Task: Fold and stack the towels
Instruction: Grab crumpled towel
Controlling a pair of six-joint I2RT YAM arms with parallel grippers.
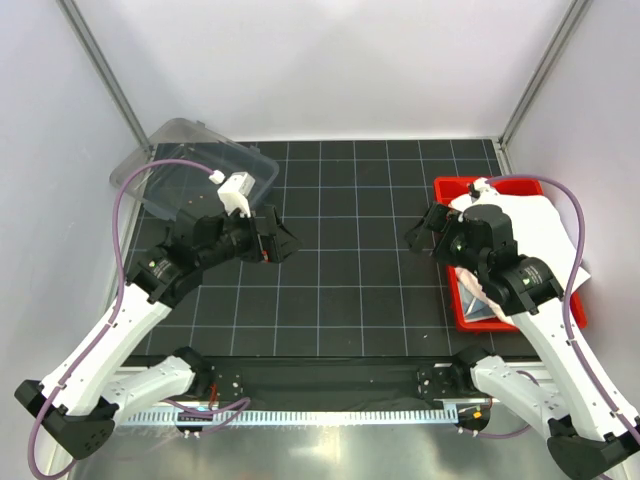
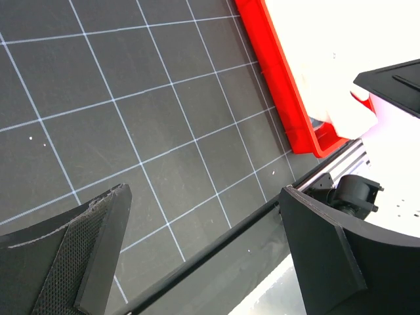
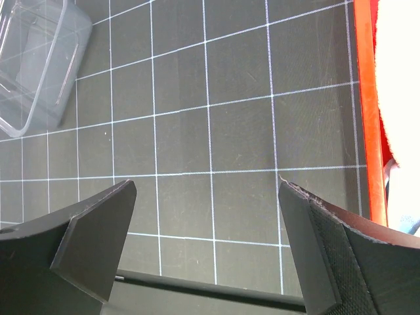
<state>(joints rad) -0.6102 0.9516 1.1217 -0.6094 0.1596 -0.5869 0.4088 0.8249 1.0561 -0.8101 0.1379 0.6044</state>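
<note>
Next, my right gripper grabs the cream-white towel (image 1: 535, 225) by its printed label, so the rest trails out onto the mat for folding.
A cream-white towel (image 1: 535, 225) lies heaped in a red tray (image 1: 462, 318) at the right of the mat, spilling over its right edge. It also shows in the left wrist view (image 2: 315, 59) and the right wrist view (image 3: 400, 65). My right gripper (image 1: 415, 235) is open and empty, over the mat just left of the tray (image 3: 365, 98); its jaws (image 3: 207, 184) stand wide apart. My left gripper (image 1: 288, 238) is open and empty over the mat left of centre, jaws (image 2: 203, 191) wide apart. The brown, blue and yellow towels are not in view.
A clear plastic bin (image 1: 195, 165) stands tilted at the mat's back left corner and shows in the right wrist view (image 3: 36, 59). The black gridded mat (image 1: 350, 260) lies between the grippers. Grey walls close in the back and both sides.
</note>
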